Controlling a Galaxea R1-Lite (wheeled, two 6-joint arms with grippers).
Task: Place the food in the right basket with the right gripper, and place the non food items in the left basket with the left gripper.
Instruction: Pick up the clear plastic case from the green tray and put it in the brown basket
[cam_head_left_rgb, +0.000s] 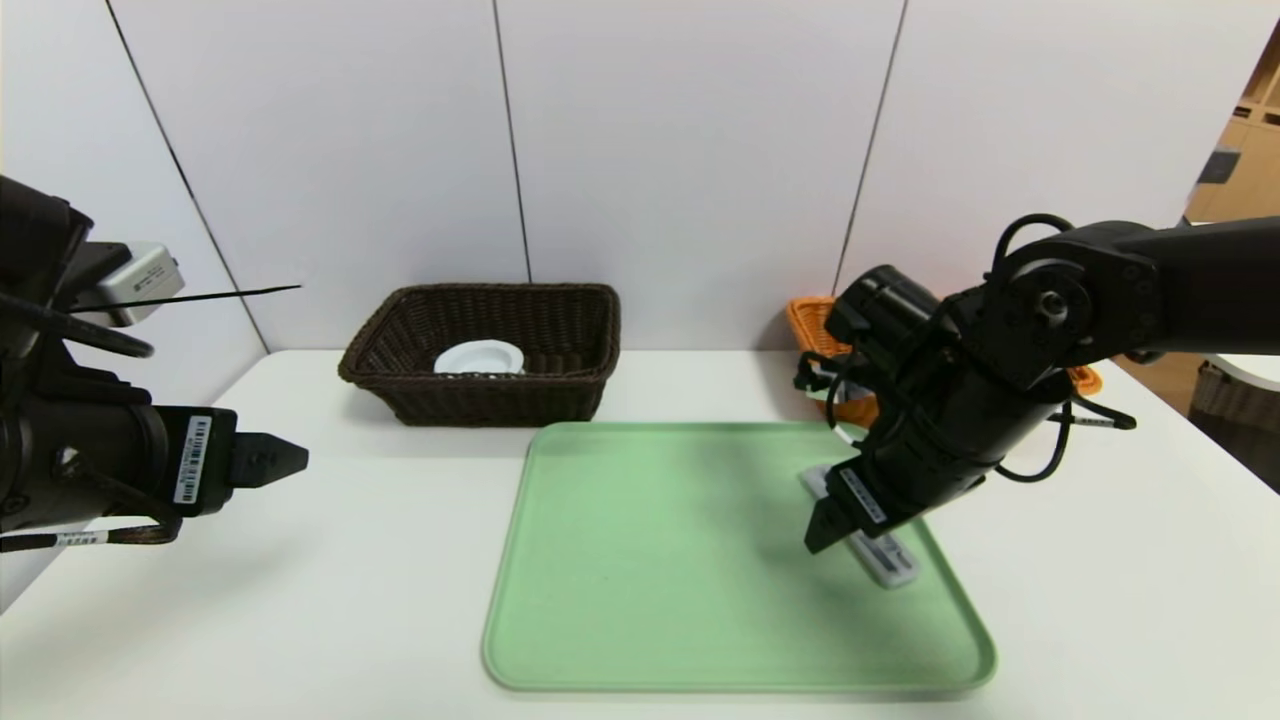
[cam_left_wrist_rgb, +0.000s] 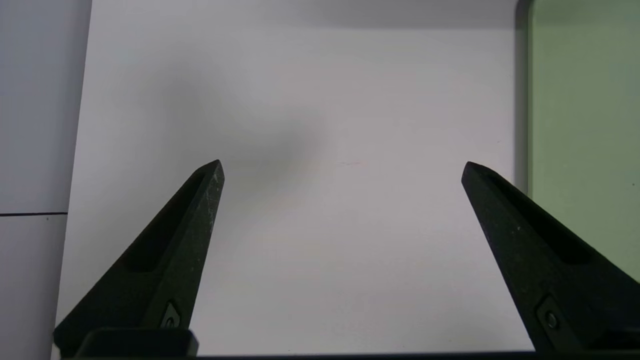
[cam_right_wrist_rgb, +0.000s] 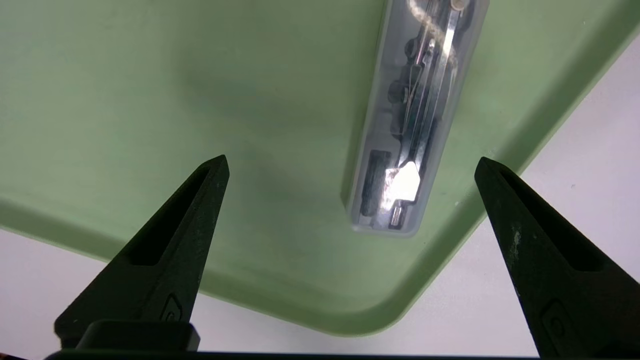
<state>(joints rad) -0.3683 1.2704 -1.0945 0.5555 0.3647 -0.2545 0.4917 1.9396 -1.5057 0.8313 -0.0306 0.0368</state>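
Note:
The right gripper needs to go down before it closes on the clear plastic case (cam_head_left_rgb: 885, 555), because its fingers are above the case on the green tray.
A long clear plastic case (cam_head_left_rgb: 885, 555) (cam_right_wrist_rgb: 415, 125) with metal tools inside lies on the green tray (cam_head_left_rgb: 650, 560) (cam_right_wrist_rgb: 150, 100) near its right edge. My right gripper (cam_head_left_rgb: 825, 535) (cam_right_wrist_rgb: 350, 165) hovers open just above the case, nothing between its fingers. The dark brown left basket (cam_head_left_rgb: 480, 400) stands at the back of the table with a white dish (cam_head_left_rgb: 480, 357) in it. The orange right basket (cam_head_left_rgb: 810, 325) is mostly hidden behind my right arm. My left gripper (cam_head_left_rgb: 285, 460) (cam_left_wrist_rgb: 342, 167) hangs open over bare table at the far left.
The white table (cam_head_left_rgb: 350, 600) spreads around the tray, with the wall close behind both baskets. The tray's edge (cam_left_wrist_rgb: 525, 125) shows in the left wrist view. The tray's rounded corner (cam_right_wrist_rgb: 380, 320) lies below the right gripper.

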